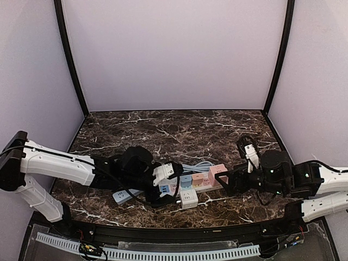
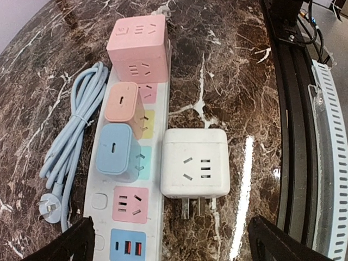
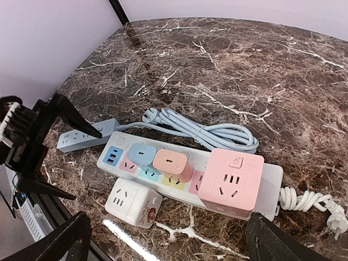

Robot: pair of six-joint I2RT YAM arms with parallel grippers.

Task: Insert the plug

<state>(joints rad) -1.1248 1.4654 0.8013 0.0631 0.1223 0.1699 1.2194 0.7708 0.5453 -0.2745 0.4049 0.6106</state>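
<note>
Next, my left gripper grabs the white plug's opposite sides from its prong end, leaving the plug's far end free for my right gripper to insert it.
A white cube plug lies on its side on the marble, touching the near side of the white power strip, with its metal prongs bare. It also shows in the top view and in the right wrist view. The strip holds a pink cube, an orange charger and a blue charger. A pink socket is free. My left gripper is open and empty, just short of the plug's prongs. My right gripper is open and empty, near the strip's pink end.
A coiled light blue cord lies along the far side of the strip. A small grey-blue strip lies at the left. A white coiled cable trails from the strip's right end. A black rail runs along the table's near edge.
</note>
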